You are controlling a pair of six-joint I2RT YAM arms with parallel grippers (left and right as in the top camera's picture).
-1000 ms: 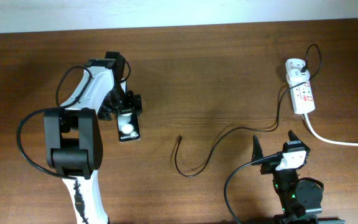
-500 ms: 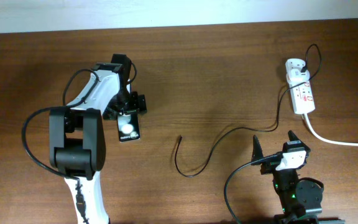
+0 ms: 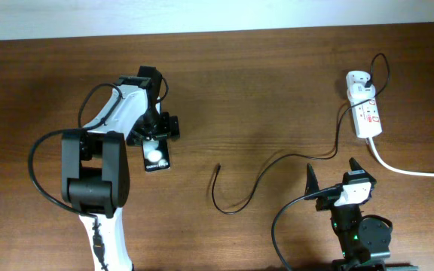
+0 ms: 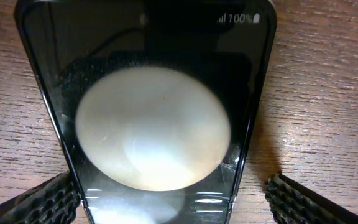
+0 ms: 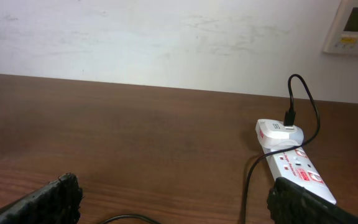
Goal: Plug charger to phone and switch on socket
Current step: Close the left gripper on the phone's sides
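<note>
My left gripper should close on the phone now. Both fingers reach down close to the wood, outside the phone's side edges.
The phone (image 3: 155, 156) lies flat on the table left of centre, and its glossy screen fills the left wrist view (image 4: 148, 81). My left gripper (image 3: 155, 132) is open, with a finger on each side of the phone's far end; in its wrist view (image 4: 166, 205) the right finger stands clear of the phone's edge. The charger, a thin black cable (image 3: 270, 167), runs from the white adapter (image 3: 358, 81) to a free plug tip (image 3: 218, 166) at mid-table. The adapter sits in the socket (image 3: 368, 117), which also shows in the right wrist view (image 5: 297, 171). My right gripper (image 3: 331, 177) is open and empty.
The socket's thick white cord (image 3: 405, 170) runs off to the right edge. The cable loops on the wood just left of my right gripper (image 5: 173, 199). A white wall lies behind the table's far edge.
My left arm has shifted slightly right and settled its fingers around the phone's far end. The phone, cable and right arm have not moved.
</note>
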